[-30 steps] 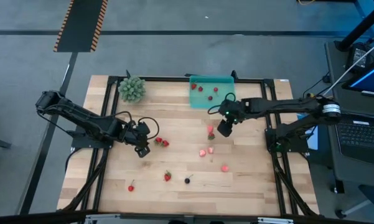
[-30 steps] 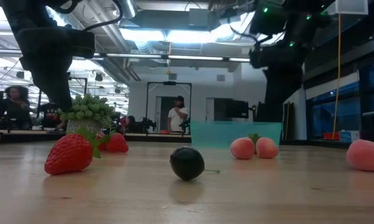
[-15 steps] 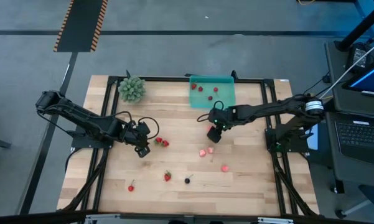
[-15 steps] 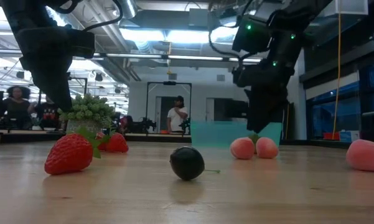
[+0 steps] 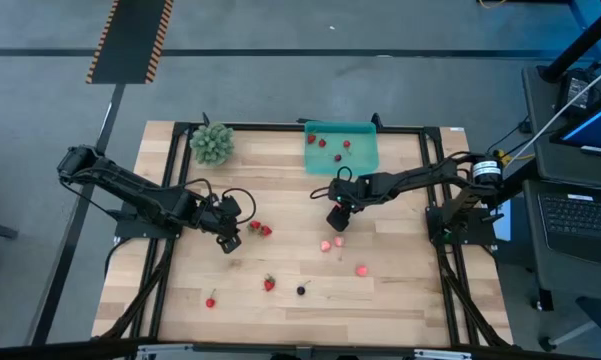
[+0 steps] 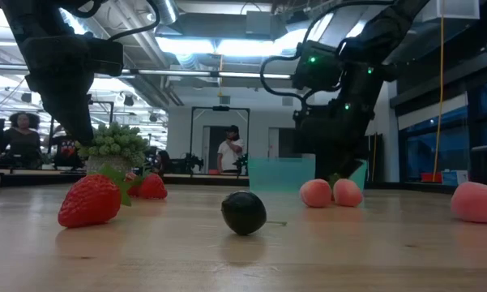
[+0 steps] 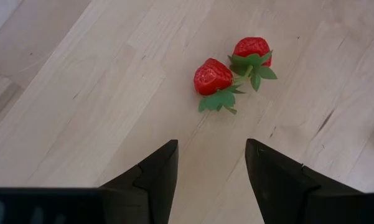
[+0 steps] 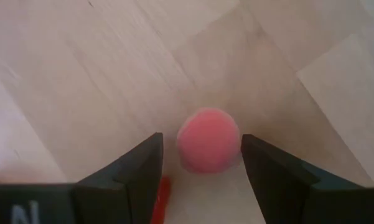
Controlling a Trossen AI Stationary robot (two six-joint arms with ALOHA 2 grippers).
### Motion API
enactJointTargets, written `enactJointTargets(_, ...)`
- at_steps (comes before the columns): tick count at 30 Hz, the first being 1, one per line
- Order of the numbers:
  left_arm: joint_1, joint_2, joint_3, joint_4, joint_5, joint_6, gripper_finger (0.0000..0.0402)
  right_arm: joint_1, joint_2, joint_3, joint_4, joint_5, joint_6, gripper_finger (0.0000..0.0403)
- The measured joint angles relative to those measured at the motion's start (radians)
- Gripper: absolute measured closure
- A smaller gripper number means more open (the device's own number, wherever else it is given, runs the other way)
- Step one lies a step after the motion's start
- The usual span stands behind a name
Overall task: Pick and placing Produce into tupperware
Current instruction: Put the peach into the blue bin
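I should close my right gripper on the round pink piece (image 8: 208, 140), since it sits between my right gripper's fingers, close above the wood.
My right gripper (image 8: 201, 138) is open and low over the table's middle (image 5: 337, 218), pointing down. A round pink fruit piece (image 8: 208, 140) lies on the wood between its fingers, and I see no contact. A red bit (image 8: 163, 186) shows beside one finger. My left gripper (image 7: 211, 146) is open and waits left of centre (image 5: 230, 240), just short of two red strawberries (image 7: 213, 76) (image 7: 251, 48). The teal tray (image 5: 365, 132) sits at the far edge and holds several red pieces (image 5: 323, 142).
Loose on the wood are pink pieces (image 5: 325, 243) (image 5: 361, 269), a strawberry (image 5: 269, 284), a dark berry (image 5: 301, 290) (image 6: 243, 212) and a small red fruit (image 5: 211, 301). A green leafy clump (image 5: 212, 143) stands at the far left corner. People stand in the room beyond the table.
My right gripper has moved from beside the tray toward the table's left and a little toward the near edge. It has come down over the pink fruit piece. My left arm has kept still and no fruit has moved.
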Motion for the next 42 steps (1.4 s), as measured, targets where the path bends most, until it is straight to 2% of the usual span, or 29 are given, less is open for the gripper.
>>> enactJointTargets(10,0.0,0.0,0.0,0.0,0.0,0.0,0.0223,0.001,0.021,0.002,0.027,0.037,-0.025,0.019)
enactJointTargets(19,0.0,0.0,0.0,0.0,0.0,0.0,0.0223,0.0,0.021,0.002,0.019,0.045,-0.052,0.0269)
enactJointTargets(23,-0.001,0.0,0.0,0.0,0.0,0.0,0.0223,-0.001,0.026,0.032,-0.021,0.033,-0.132,0.0298)
enactJointTargets(27,-0.001,0.0,0.0,0.0,0.0,0.0,0.0223,-0.004,0.009,0.08,-0.065,-0.009,-0.255,0.0304)
enactJointTargets(30,-0.001,0.0,0.0,0.0,0.0,0.0,0.0223,-0.006,-0.041,0.108,-0.082,-0.028,-0.323,0.0301)
enactJointTargets(37,0.0,0.0,0.0,0.0,0.0,0.0,0.0223,-0.014,-0.245,0.119,-0.108,-0.065,-0.426,0.0303)
enactJointTargets(42,0.0,0.0,0.0,0.0,0.0,0.0,0.0223,-0.014,-0.383,0.119,-0.114,-0.139,-0.5,0.0302)
